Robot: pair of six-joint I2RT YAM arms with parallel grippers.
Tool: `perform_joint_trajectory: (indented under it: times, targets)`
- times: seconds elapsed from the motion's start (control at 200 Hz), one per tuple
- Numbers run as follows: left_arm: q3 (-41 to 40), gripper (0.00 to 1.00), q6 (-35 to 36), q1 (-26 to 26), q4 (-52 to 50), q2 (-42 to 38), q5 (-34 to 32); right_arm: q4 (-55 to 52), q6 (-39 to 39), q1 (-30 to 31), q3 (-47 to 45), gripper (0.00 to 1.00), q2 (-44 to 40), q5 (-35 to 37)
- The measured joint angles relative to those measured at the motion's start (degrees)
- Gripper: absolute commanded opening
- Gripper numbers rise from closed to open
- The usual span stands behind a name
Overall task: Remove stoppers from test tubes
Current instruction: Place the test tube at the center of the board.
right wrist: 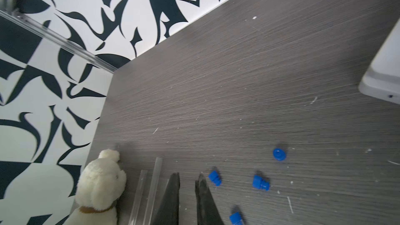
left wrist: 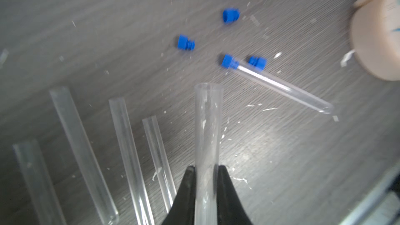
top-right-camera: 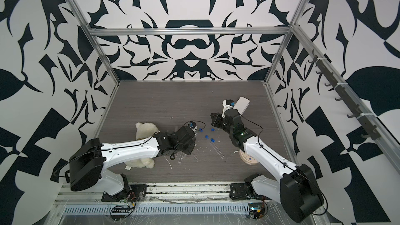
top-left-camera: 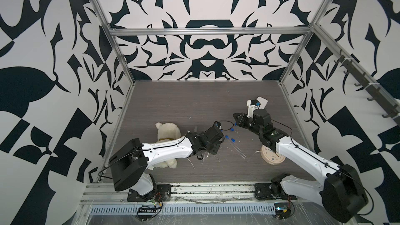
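Note:
The clear test tube [left wrist: 207,126] hangs above the table beside the open tubes and would drop if released now, so my left gripper must lower it first.
My left gripper [left wrist: 205,168] is shut on a clear test tube [left wrist: 207,126] whose open mouth carries no stopper. Several more open tubes [left wrist: 82,148] lie side by side on the table beside it. One tube [left wrist: 281,85] lies apart with a blue stopper [left wrist: 229,61] still in its end; it also shows in a top view [top-left-camera: 238,149]. Loose blue stoppers [left wrist: 186,42] lie scattered near it, seen in a top view [top-left-camera: 232,129] too. My right gripper [right wrist: 188,178] hangs narrowly open and empty just beside one loose stopper [right wrist: 215,178].
A white plush dog [top-left-camera: 166,130] lies under the left arm, next to the open tubes. A beige clock [top-left-camera: 272,156] sits below the right arm. A white box [top-left-camera: 262,102] stands at the back right. White scraps dot the grey table [top-left-camera: 194,104].

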Motion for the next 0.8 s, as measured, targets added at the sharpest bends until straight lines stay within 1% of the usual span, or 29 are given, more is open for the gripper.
perform_joint_trajectory:
  times: [0.19,0.37,0.49,0.565,0.62,0.8]
  targets:
    - [-0.6,0.08,-2.8,0.0,1.0,4.9,0.5,0.2,-1.6,0.0,0.0,0.0,4.0,5.1]
    - [-0.6,0.1,-4.4,0.8,2.1,7.5,1.0,1.2,-2.0,0.0,0.0,0.0,7.5,7.8]
    - [-0.6,0.15,-5.1,1.4,2.3,8.9,1.0,2.2,-2.1,0.0,0.0,0.0,9.9,8.8]
    - [-0.6,0.21,-5.3,1.6,2.3,9.2,1.1,2.8,-2.2,0.0,0.0,0.0,11.6,9.2]
    - [-0.6,0.24,-5.4,1.7,2.3,9.2,1.1,3.2,-2.2,0.0,0.0,0.0,13.2,9.5]
    - [-0.6,0.29,-5.6,2.1,2.6,9.2,1.4,5.6,-2.1,0.0,0.0,0.0,20.1,9.6]
